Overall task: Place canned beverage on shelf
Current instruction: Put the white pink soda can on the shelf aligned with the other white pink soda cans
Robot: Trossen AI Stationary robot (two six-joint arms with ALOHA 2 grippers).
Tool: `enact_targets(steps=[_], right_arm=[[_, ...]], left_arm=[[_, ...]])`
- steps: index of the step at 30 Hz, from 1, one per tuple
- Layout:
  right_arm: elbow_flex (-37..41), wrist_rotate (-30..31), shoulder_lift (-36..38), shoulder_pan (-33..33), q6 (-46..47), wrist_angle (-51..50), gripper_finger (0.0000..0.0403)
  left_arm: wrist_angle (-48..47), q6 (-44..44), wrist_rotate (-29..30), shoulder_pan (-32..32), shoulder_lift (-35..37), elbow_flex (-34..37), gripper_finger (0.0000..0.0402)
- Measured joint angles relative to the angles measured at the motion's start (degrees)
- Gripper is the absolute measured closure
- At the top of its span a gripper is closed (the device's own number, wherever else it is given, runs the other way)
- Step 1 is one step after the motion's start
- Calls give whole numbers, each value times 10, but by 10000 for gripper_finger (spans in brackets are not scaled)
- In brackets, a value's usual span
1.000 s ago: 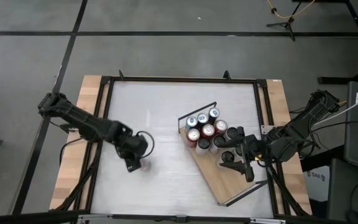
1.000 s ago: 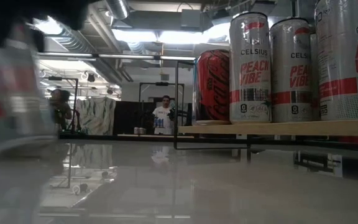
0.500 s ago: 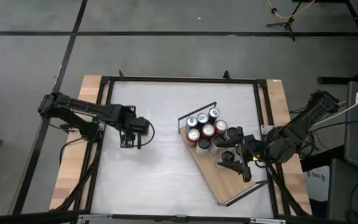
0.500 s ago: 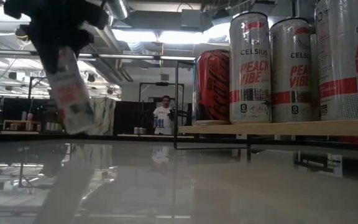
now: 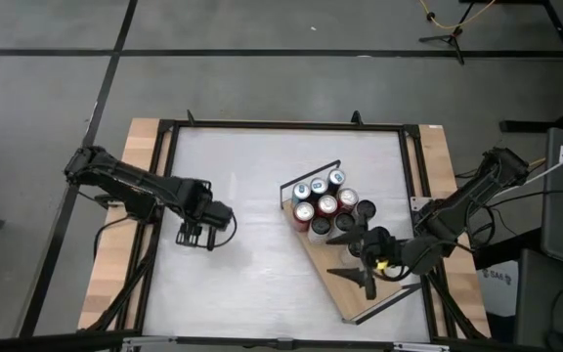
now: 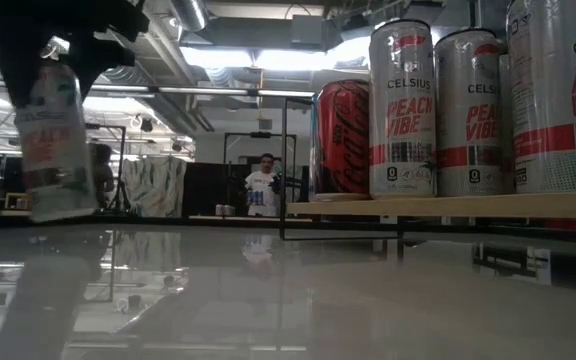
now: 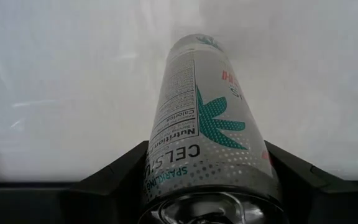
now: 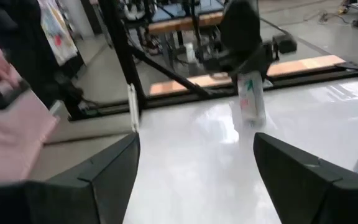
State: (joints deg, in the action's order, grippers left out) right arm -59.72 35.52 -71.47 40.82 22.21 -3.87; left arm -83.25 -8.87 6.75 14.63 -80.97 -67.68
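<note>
My left gripper holds the Celsius can far short of the light-wood shelf (image 5: 337,288), so the can would miss the shelf if I let go now.
My left gripper (image 5: 196,233) hangs over the left half of the white table, shut on a silver Celsius can (image 7: 207,124). From the low view the can (image 6: 53,140) is nearly upright, under the dark gripper (image 6: 58,35). The shelf (image 5: 365,293) is a light-wood board lying slantwise on the right half of the table. Several cans (image 5: 325,203) stand in a cluster at its far end, and the low view shows them (image 6: 403,110) on the board (image 6: 448,205). My right gripper (image 5: 355,277) hovers open over the cans at the cluster's near side, level, with nothing between its fingers. My left gripper pinches the can's round side wall near its top end (image 7: 160,171) between its two fingers (image 7: 114,177), one on each side. It comes from above, pointing down. The can hangs below the fingers, almost upright, and looks lifted just clear of the table.
A black metal frame (image 5: 281,125) runs round the table. Thin black wire rails (image 5: 311,171) close the shelf's short ends. The board's near part is bare. A person (image 6: 263,185) stands far off in the room behind the table.
My left gripper has rolled at the wrist, tipped to point straight down and drifted a little toward the table's far-left. The can has swung from tilted to nearly upright and hangs higher. My right gripper has sunk and moved along the shelf toward the near edge, still open.
</note>
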Motion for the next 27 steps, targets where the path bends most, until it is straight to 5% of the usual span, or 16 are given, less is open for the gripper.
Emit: enact_targets(steps=[10, 27], right_arm=[[0, -1, -20, -2, 0, 75, 97], [0, -50, -22, -41, 0, 73, 97]], left_arm=[[-4, -15, -55, 89, -77, -4, 162], [0, -42, 10, 124, -92, -46, 106]])
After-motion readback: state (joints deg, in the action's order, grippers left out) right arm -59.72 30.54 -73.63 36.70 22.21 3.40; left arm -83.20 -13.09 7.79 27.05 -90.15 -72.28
